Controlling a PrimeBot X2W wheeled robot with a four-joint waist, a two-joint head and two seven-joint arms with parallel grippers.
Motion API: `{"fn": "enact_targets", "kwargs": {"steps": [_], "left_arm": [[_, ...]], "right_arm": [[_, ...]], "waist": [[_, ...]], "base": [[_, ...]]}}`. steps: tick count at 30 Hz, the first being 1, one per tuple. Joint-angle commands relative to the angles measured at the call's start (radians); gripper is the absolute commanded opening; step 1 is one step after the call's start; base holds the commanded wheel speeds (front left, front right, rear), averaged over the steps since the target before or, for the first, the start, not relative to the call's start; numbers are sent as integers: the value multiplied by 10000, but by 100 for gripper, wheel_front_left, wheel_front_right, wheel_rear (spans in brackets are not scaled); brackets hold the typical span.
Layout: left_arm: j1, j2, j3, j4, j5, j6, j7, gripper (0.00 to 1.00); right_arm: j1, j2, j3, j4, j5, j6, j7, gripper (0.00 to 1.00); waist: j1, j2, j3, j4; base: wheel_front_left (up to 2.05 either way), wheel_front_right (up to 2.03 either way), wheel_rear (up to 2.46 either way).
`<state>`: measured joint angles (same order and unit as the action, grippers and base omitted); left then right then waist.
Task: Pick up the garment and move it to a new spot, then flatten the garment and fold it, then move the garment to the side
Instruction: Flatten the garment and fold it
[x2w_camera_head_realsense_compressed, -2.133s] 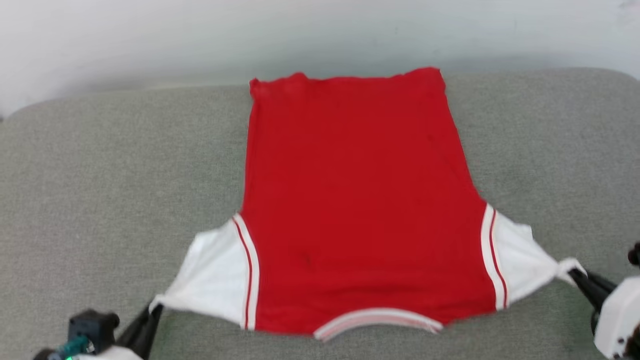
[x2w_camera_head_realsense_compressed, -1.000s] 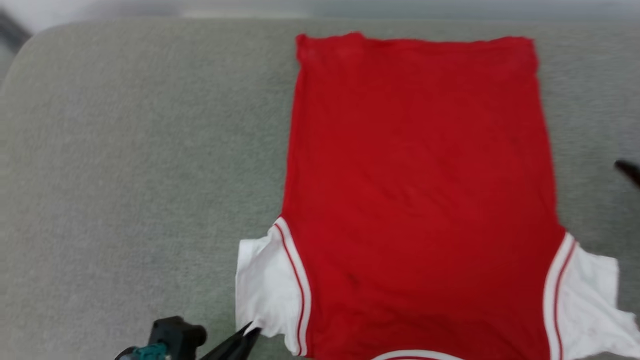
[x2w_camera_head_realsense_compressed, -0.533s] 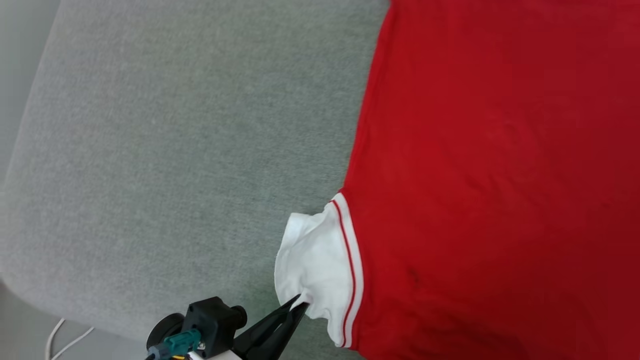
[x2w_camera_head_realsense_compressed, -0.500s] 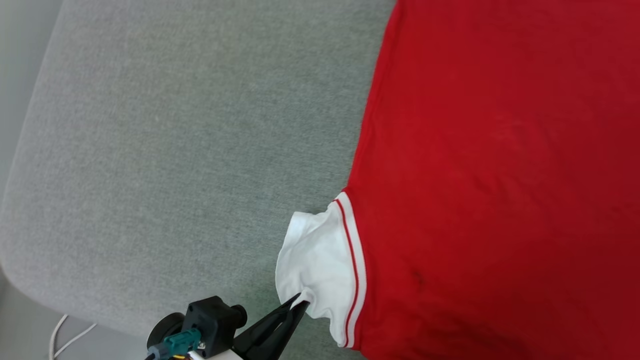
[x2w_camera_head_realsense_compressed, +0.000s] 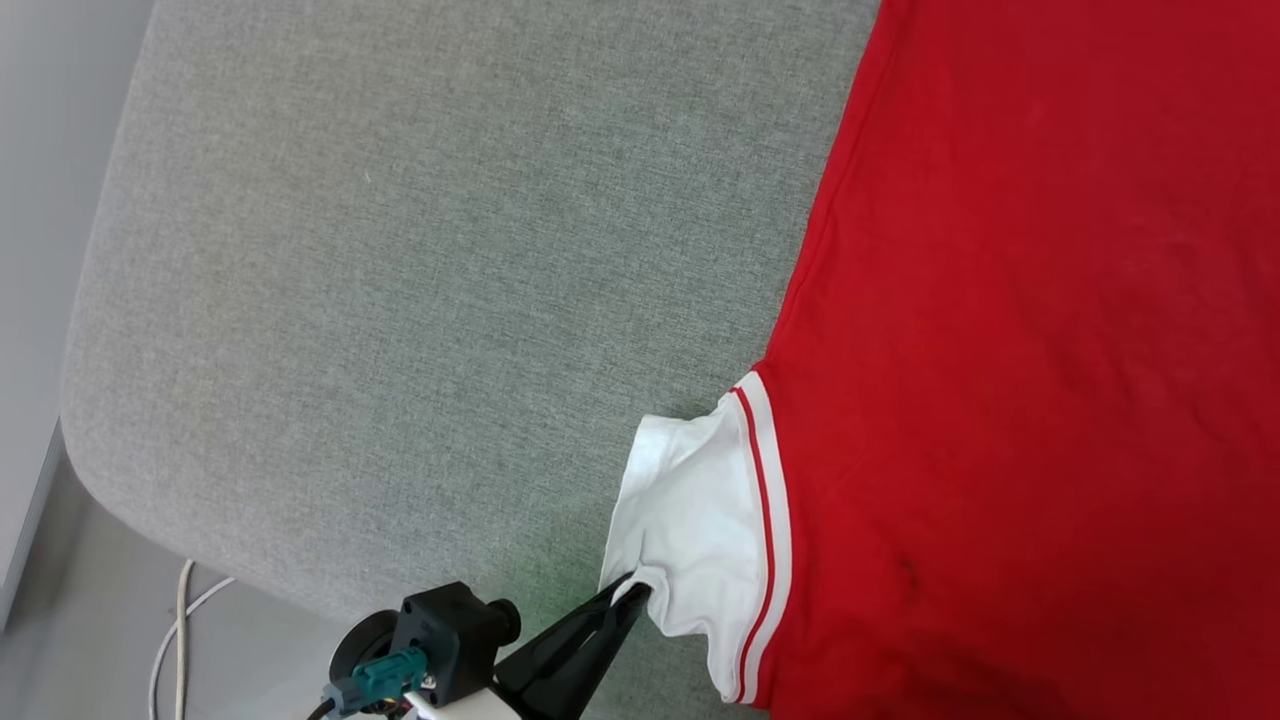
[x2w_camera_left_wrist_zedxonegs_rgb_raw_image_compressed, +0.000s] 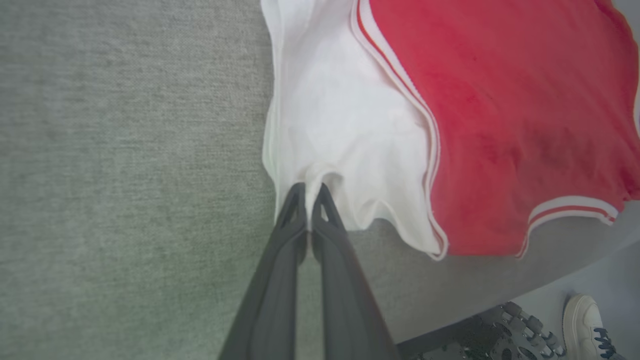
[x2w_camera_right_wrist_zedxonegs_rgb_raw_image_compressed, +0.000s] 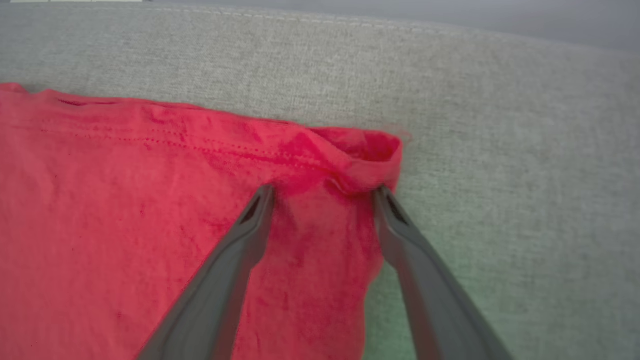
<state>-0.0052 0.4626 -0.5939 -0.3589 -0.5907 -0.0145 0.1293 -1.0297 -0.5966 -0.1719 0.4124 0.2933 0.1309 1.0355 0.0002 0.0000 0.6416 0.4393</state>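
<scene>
I need to pinch the garment by its bunched hem corner (x2w_camera_right_wrist_zedxonegs_rgb_raw_image_compressed: 364, 173) with my right gripper next. A fold stands up there, while the red cloth (x2w_camera_right_wrist_zedxonegs_rgb_raw_image_compressed: 138, 210) next to it lies flat.
The garment (x2w_camera_head_realsense_compressed: 1030, 330) is a red jersey with white sleeves and striped trim, lying flat with its plain side up on the grey cushion (x2w_camera_head_realsense_compressed: 400, 280). My left gripper (x2w_camera_head_realsense_compressed: 632, 592) is shut on the edge of the white sleeve (x2w_camera_head_realsense_compressed: 690, 520), which bunches at the pinch. The left wrist view has the same grip (x2w_camera_left_wrist_zedxonegs_rgb_raw_image_compressed: 310, 192) on the sleeve (x2w_camera_left_wrist_zedxonegs_rgb_raw_image_compressed: 345, 115). In the right wrist view my right gripper (x2w_camera_right_wrist_zedxonegs_rgb_raw_image_compressed: 324, 192) stands open over the garment's hem corner (x2w_camera_right_wrist_zedxonegs_rgb_raw_image_compressed: 370, 150), one finger on the red cloth and the other at its side edge.
The cushion's rounded corner and left edge (x2w_camera_head_realsense_compressed: 90, 400) drop to a pale floor with a white cable (x2w_camera_head_realsense_compressed: 180, 620). A white shoe (x2w_camera_left_wrist_zedxonegs_rgb_raw_image_compressed: 590, 325) and part of the robot's base (x2w_camera_left_wrist_zedxonegs_rgb_raw_image_compressed: 500, 335) show on the floor past the cushion's near edge.
The head camera has swung left and down, so the garment now sits at the right of its view. My left gripper keeps its hold on the sleeve.
</scene>
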Motion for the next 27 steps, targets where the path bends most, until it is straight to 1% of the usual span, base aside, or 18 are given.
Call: {"fn": "enact_targets", "kwargs": {"steps": [1, 4, 5, 6, 12, 20, 27], "left_arm": [[-162, -58, 5, 57, 74, -28, -70, 0], [-225, -120, -6, 119, 56, -21, -119, 0], [-227, -120, -14, 138, 52, -24, -118, 0], [-235, -127, -18, 157, 55, -30, -142, 0], [-310, -152, 36, 272, 73, 7, -296, 0], [-246, -16, 192, 431, 3, 100, -362, 0], [27, 300, 548, 485, 76, 447, -386, 0]], "right_arm": [[236, 84, -9, 172, -49, -4, 260, 100], [672, 121, 89, 259, -2, -4, 765, 100], [827, 117, 131, 233, 60, -4, 899, 47], [892, 90, 151, 152, 93, -4, 942, 0], [1225, 4, -233, -14, -74, -4, 1063, 0], [2102, 319, -454, 13, 21, -6, 863, 0], [3606, 724, -130, -233, 615, -6, 603, 0]], "waist": [[-2, 0, 81, 68], [-2, 0, 113, 106], [-2, 0, 114, 116], [-2, 0, 117, 123], [-2, 0, -108, 71], [-2, 0, -969, -438], [-2, 0, -2214, -1395]], "base": [[0, 0, 0], [0, 0, 0], [0, 0, 0], [0, 0, 0], [0, 0, 0], [0, 0, 0], [0, 0, 0]]}}
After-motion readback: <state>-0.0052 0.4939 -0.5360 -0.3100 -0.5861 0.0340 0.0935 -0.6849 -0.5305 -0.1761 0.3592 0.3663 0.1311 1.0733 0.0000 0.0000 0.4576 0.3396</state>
